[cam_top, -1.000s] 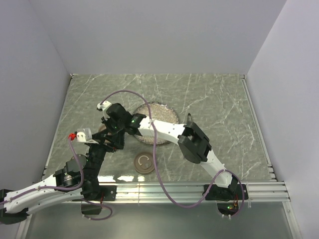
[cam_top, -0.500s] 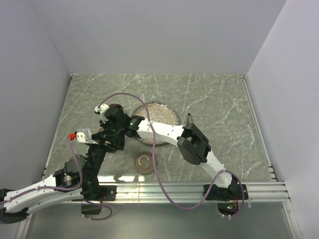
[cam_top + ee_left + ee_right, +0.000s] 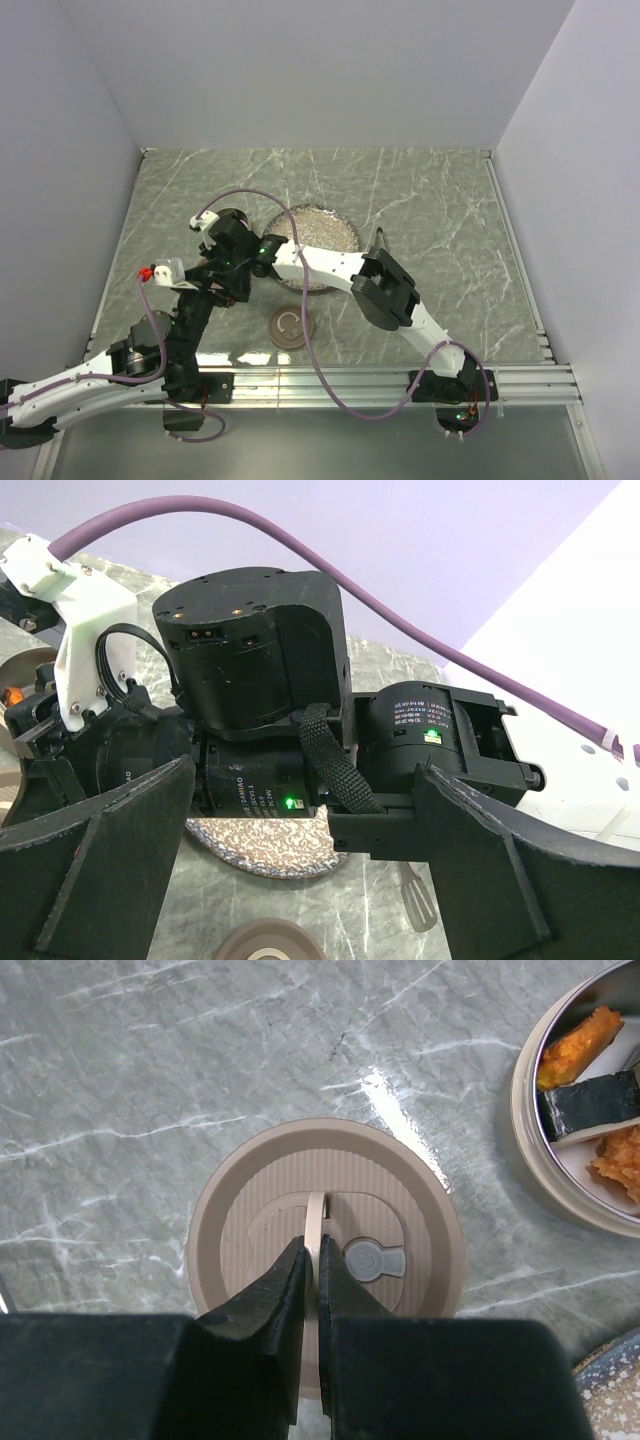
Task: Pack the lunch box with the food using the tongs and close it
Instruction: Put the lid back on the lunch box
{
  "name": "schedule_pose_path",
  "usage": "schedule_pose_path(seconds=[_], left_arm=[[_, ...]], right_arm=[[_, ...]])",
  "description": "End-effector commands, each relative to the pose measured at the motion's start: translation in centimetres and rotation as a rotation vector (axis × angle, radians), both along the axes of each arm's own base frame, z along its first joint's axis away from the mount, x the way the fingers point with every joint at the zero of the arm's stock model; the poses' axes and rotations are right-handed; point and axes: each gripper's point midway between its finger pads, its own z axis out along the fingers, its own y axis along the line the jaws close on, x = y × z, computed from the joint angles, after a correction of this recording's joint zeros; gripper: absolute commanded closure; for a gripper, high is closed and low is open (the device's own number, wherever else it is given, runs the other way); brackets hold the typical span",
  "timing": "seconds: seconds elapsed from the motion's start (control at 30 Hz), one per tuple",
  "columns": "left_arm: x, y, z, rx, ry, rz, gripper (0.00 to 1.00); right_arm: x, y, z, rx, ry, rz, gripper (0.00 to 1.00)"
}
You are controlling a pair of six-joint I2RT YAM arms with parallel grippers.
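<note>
The lid is lying flat over bare table and would rest there, so my right gripper should open.
In the right wrist view my right gripper (image 3: 312,1250) is shut on the thin upright handle of a round beige lid (image 3: 400,1210) with a grey valve. I cannot tell whether the lid touches the table. Beside it, at the right edge, stands the round lunch box (image 3: 545,1175) holding food: an orange piece (image 3: 578,1048), a dark piece (image 3: 590,1105) and an orange crumbly piece (image 3: 620,1165). From above, the right arm's wrist (image 3: 228,240) hides the box and lid. My left gripper (image 3: 300,880) is open and empty just in front of that wrist. The tongs lie right of the plate.
The speckled grey plate (image 3: 320,230) sits mid-table, partly under the right forearm. A brown round disc with a pale ring mark (image 3: 290,327) lies near the front edge. Both arms crowd the left half of the table, and a purple cable loops over them.
The right wrist has shifted a little to the left with the lid in its grip. The left arm has not moved.
</note>
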Motion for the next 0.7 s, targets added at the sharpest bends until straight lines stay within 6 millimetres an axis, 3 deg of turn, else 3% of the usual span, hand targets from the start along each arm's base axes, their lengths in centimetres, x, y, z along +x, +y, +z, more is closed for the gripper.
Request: schedule_pose_path(seconds=[0.0,0.23,0.27,0.3,0.37,0.43,0.47,0.53,0.57,0.63,0.67], left_arm=[[0.0,-0.2,0.5,-0.002,-0.009,-0.005,0.02],[0.1,-0.3,0.5,0.003,-0.006,-0.002,0.02],[0.1,-0.3,0.4,0.005,-0.005,-0.004,0.02],[0.1,-0.3,0.5,0.002,-0.007,-0.004,0.02],[0.1,-0.3,0.5,0.002,-0.007,-0.004,0.02],[0.1,-0.3,0.5,0.003,-0.007,-0.005,0.02],[0.1,-0.3,0.5,0.003,-0.007,-0.004,0.02],[0.1,-0.3,0.5,0.004,-0.01,-0.006,0.02],[0.1,-0.4,0.6,0.004,-0.011,-0.007,0.02],[0.1,-0.4,0.6,0.004,-0.014,-0.01,0.02],[0.1,-0.4,0.6,0.004,-0.016,-0.01,0.02]], right_arm=[[-3.6,1.8,-2.1,-0.029,0.001,0.064,1.0],[-3.8,1.7,-1.1,0.001,-0.007,0.066,0.96],[-3.9,1.4,-1.2,-0.002,-0.005,0.067,0.89],[-3.9,1.6,0.0,0.029,-0.019,0.072,0.84],[-4.2,1.3,0.3,0.044,-0.025,0.085,0.65],[-4.1,1.5,2.3,0.089,-0.053,0.091,0.52],[-4.2,1.2,2.2,0.089,-0.058,0.09,0.48],[-3.9,1.2,4.4,0.141,-0.091,0.085,0.46],[-4.2,0.6,3.9,0.131,-0.088,0.084,0.45],[-3.9,0.5,6.7,0.205,-0.13,0.071,0.44],[-4.1,-0.2,6.1,0.195,-0.131,0.065,0.44]])
